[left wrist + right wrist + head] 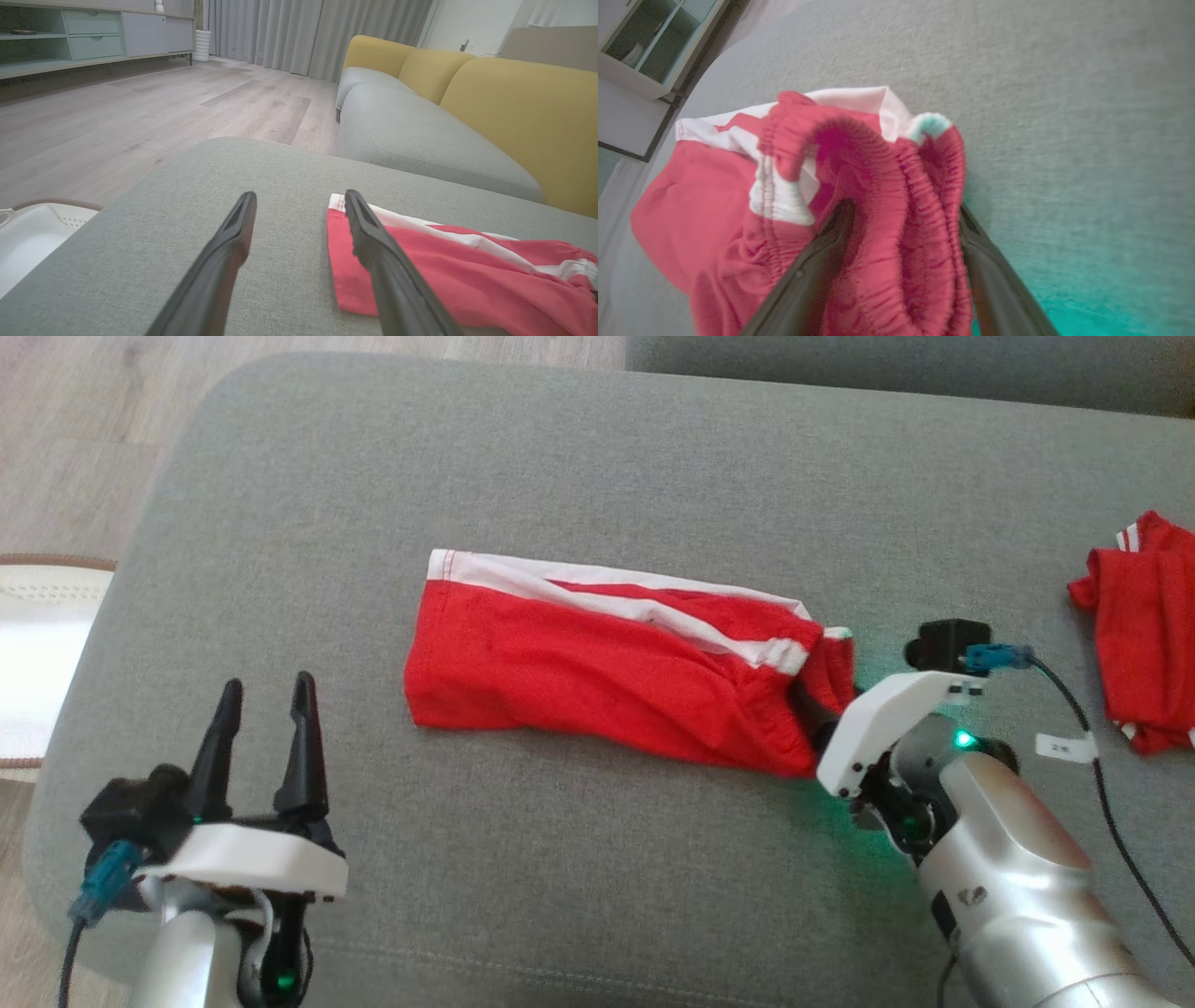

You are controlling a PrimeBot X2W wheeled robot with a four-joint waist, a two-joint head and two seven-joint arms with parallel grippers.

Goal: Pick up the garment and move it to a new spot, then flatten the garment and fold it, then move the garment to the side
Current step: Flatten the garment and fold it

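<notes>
The right gripper grabs the red shorts by their ribbed waistband next, to fold them into a compact bundle.
The garment is a pair of red shorts with white side stripes, lying mostly flat across the middle of the grey cushion. Its elastic waistband is bunched up at the right end. My right gripper is at that end, and in the right wrist view it stands open with the gathered waistband between its two fingers. My left gripper is open and holds nothing, low over the cushion just left of the garment's hem. In the left wrist view, my left gripper has its right finger overlapping the hem edge.
A second crumpled red garment lies at the cushion's right edge. A black cable with a white tag runs from my right wrist. A white basket sits on the floor to the left. A grey and yellow sofa stands beyond.
</notes>
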